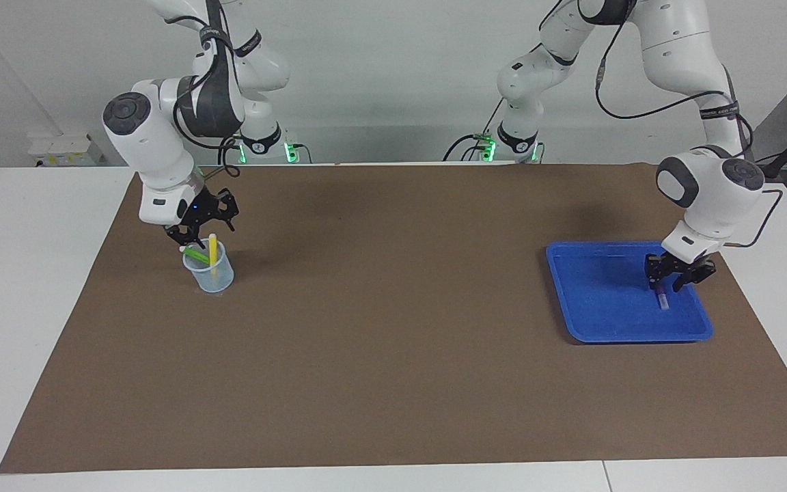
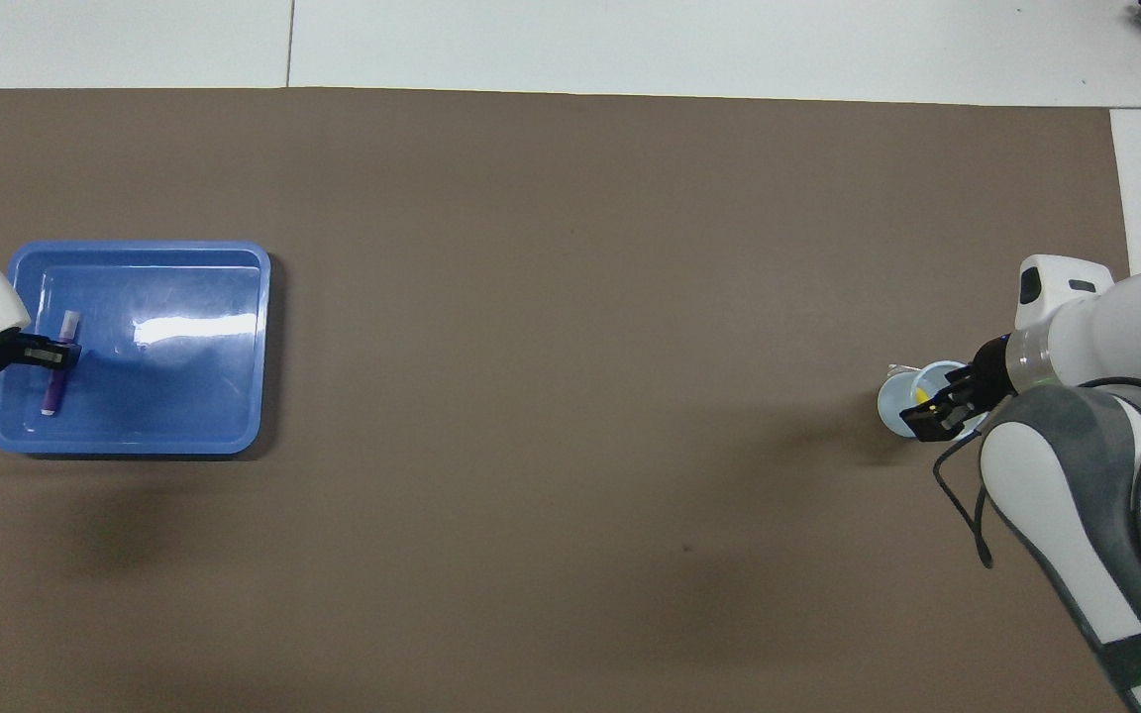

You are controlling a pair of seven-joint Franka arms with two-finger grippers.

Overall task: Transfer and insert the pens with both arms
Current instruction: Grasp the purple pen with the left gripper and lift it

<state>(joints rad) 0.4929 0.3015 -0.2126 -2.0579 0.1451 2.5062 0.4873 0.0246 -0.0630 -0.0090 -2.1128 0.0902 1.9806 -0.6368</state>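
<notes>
The pen's purple length (image 2: 54, 392) should stay free for the handover. My left gripper should therefore grab the pen next by its whitish end with the cap (image 2: 68, 328).
A clear plastic cup (image 1: 212, 275) (image 2: 895, 406) stands at the right arm's end of the table. The yellow pen (image 1: 212, 249) (image 2: 923, 393) stands upright in it, and the green pen (image 1: 194, 254) leans beside the yellow one. My right gripper (image 1: 203, 229) (image 2: 937, 416) hangs just over the cup, open and holding nothing. At the left arm's end, the purple pen (image 1: 662, 299) (image 2: 51, 388) lies in the blue tray (image 1: 598, 301) (image 2: 184, 396). My left gripper (image 1: 668, 281) (image 2: 53, 354) is down in the tray, open, with a finger on each side of the pen's upper part.
A brown mat (image 1: 393, 328) covers most of the white table. The cup and the tray are the only things standing on it, far apart at its two ends.
</notes>
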